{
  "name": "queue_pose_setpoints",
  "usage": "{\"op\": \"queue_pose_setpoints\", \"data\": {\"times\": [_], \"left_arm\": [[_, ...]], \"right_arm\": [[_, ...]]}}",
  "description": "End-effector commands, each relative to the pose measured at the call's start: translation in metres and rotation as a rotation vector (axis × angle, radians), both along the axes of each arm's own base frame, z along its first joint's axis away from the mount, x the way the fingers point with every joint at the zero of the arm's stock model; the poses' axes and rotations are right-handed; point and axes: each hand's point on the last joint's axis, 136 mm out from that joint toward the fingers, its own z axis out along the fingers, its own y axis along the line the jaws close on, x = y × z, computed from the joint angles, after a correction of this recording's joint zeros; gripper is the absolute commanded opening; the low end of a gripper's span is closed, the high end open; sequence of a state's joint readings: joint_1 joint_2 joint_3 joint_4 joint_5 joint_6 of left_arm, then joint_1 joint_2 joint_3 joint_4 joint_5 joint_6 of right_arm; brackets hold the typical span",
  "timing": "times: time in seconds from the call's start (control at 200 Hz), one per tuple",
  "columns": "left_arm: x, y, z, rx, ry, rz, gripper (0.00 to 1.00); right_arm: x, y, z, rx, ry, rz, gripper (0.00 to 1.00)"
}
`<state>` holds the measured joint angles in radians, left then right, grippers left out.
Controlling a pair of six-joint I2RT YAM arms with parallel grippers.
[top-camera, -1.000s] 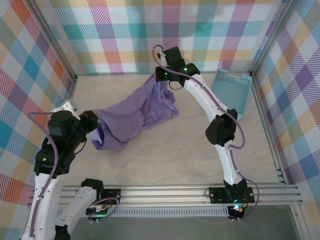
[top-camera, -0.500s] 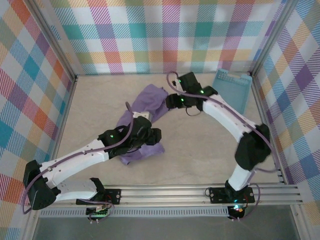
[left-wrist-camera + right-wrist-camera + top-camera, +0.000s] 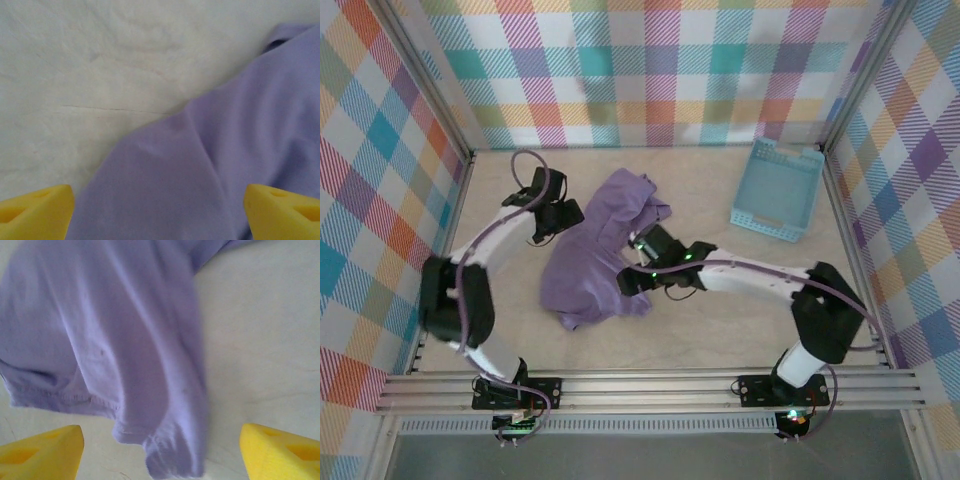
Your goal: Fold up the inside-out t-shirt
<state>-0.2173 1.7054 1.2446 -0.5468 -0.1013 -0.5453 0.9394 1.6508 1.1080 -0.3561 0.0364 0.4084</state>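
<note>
Next, my left gripper grabs the t-shirt's edge (image 3: 152,144), away from the hemmed sleeve end, to stretch and straighten the cloth (image 3: 210,165) for folding.
The lavender t-shirt (image 3: 600,255) lies crumpled in a loose heap on the pale table, a lobe reaching back toward (image 3: 630,195). My left gripper (image 3: 567,216) hovers at the shirt's upper left edge. Its yellow fingertips (image 3: 35,212) stand wide apart over smooth purple cloth (image 3: 210,165), gripping nothing. My right gripper (image 3: 630,282) sits at the shirt's right front edge. In the right wrist view the right gripper (image 3: 160,455) is open, with a hemmed sleeve end (image 3: 165,440) lying loose between its yellow fingertips (image 3: 280,450).
A light blue slotted basket (image 3: 778,190) stands at the back right, apart from the shirt. Plaid walls with metal frame posts close in three sides. The aluminium rail (image 3: 650,385) carrying the arm bases runs along the near edge.
Both grippers have opened and let go of the shirt, which dropped from a stretched, lifted spread into a heap. The left arm swung to the shirt's upper left; the right came down to its right edge.
</note>
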Motion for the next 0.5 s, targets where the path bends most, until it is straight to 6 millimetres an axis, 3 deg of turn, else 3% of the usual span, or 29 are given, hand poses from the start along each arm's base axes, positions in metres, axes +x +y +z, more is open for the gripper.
{"op": "queue_pose_setpoints", "data": {"times": [0.0, 0.155, 0.22, 0.265, 0.385, 0.495], "left_arm": [[0.008, -0.016, -0.021, -0.073, 0.067, -0.067, 0.84], [0.007, -0.03, -0.046, -0.126, 0.113, -0.106, 0.7], [0.003, -0.032, -0.054, -0.127, 0.127, -0.112, 0.59], [-0.001, -0.032, -0.058, -0.129, 0.138, -0.115, 0.49], [-0.019, -0.024, -0.058, -0.113, 0.13, -0.083, 0.25], [-0.044, -0.001, -0.041, -0.048, 0.093, -0.018, 0.05]], "right_arm": [[0.005, 0.011, -0.024, -0.055, 0.014, -0.015, 0.82], [0.005, 0.013, -0.052, -0.11, 0.059, -0.015, 0.81], [0.006, 0.01, -0.06, -0.142, 0.06, -0.019, 0.77], [0.011, 0.005, -0.064, -0.164, 0.054, -0.029, 0.69], [0.037, -0.016, -0.065, -0.157, 0.083, -0.103, 0.24], [0.068, -0.036, -0.052, -0.208, 0.016, -0.141, 0.05]]}}
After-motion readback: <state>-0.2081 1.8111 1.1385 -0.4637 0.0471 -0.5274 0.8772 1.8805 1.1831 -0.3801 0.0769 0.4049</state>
